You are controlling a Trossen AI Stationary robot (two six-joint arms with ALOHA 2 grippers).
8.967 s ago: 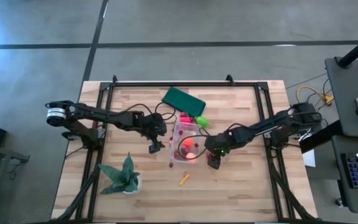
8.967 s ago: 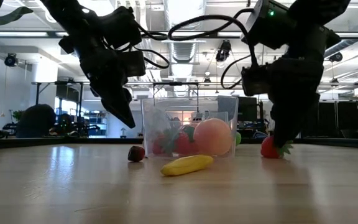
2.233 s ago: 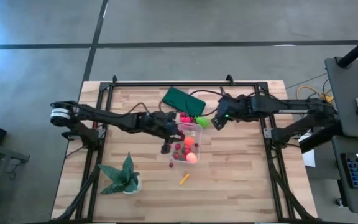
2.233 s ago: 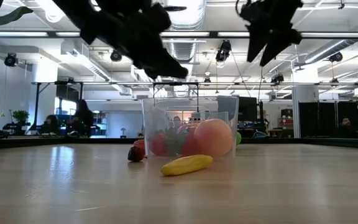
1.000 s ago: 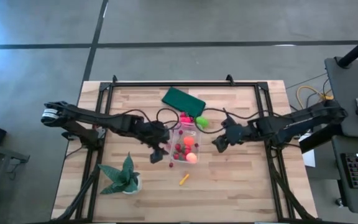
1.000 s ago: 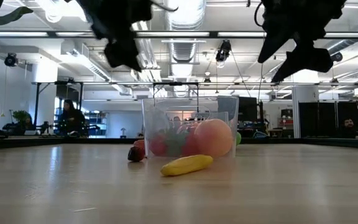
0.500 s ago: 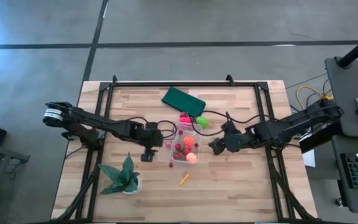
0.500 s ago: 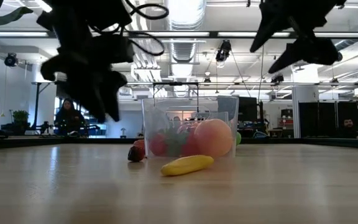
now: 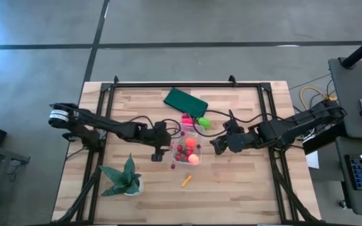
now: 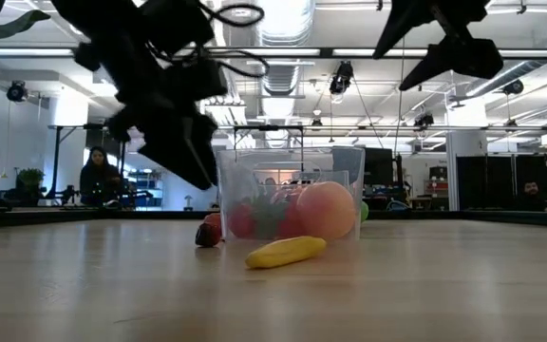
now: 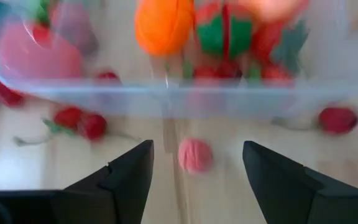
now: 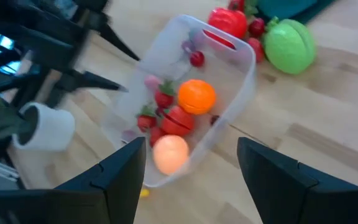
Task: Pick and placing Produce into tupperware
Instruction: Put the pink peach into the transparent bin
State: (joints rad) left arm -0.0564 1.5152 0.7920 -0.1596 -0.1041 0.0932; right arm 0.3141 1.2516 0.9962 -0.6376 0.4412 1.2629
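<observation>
My left gripper will grab the small pink berry by its round sides next, to put it into the clear tupperware (image 9: 188, 147).
The clear tupperware (image 9: 188, 147) stands mid-table and holds red berries, an orange ball (image 12: 196, 96) and a peach ball (image 12: 169, 152). My left gripper (image 9: 158, 152) is open, low by the tupperware's left wall. In the left wrist view a small pink berry (image 11: 195, 155) lies on the table between its fingers, untouched, with red berries (image 11: 79, 121) and another red berry (image 11: 337, 119) nearby. My right gripper (image 9: 215, 148) is open and raised, right of the tupperware. A lime-green piece (image 9: 203, 122) and a red piece (image 12: 229, 23) lie behind the tupperware. The yellow banana (image 9: 186, 181) lies in front of it.
A flat dark green rectangle (image 9: 185, 102) lies toward the far edge. A spiky potted plant (image 9: 126, 176) stands near the front left. A black frame (image 9: 187, 85) borders the table's far and side edges. Bare wood shows in front of the tupperware on the right.
My left gripper ended close to where it began, by the tupperware's left wall but lower. My right gripper moved toward the front and stayed raised. Both kept their fingers apart.
</observation>
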